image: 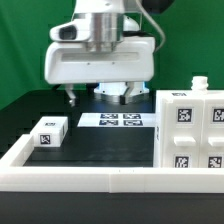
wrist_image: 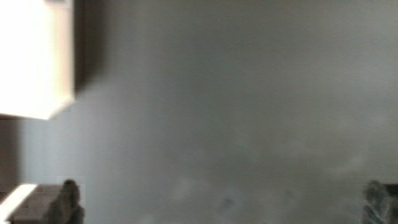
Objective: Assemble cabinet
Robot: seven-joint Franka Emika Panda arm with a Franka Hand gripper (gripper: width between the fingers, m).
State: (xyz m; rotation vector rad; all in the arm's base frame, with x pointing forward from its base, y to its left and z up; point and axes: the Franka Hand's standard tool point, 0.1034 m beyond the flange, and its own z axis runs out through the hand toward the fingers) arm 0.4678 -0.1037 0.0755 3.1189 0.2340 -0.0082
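Note:
The small white tagged block (image: 48, 131) should be added to the cabinet body (image: 190, 135), so the robot's gripper needs to grab it by its long sides next.
The white box-shaped cabinet body (image: 190, 135) stands at the exterior view's right, with black-and-white tags on its faces. A small white tagged block (image: 48, 131) lies on the black table at the exterior view's left. My gripper (image: 108, 95) hangs over the back middle of the table, above and apart from both. In the wrist view my gripper (wrist_image: 217, 196) is open and empty, with the fingertips (wrist_image: 50, 200) far apart over bare dark table. A white piece (wrist_image: 36, 55) shows at the edge of that view; I cannot tell which part it is.
The marker board (image: 120, 120) lies flat on the table behind the gripper, near the robot's base. A low white border rail (image: 80, 176) runs along the front and the exterior view's left side. A green backdrop stands behind.

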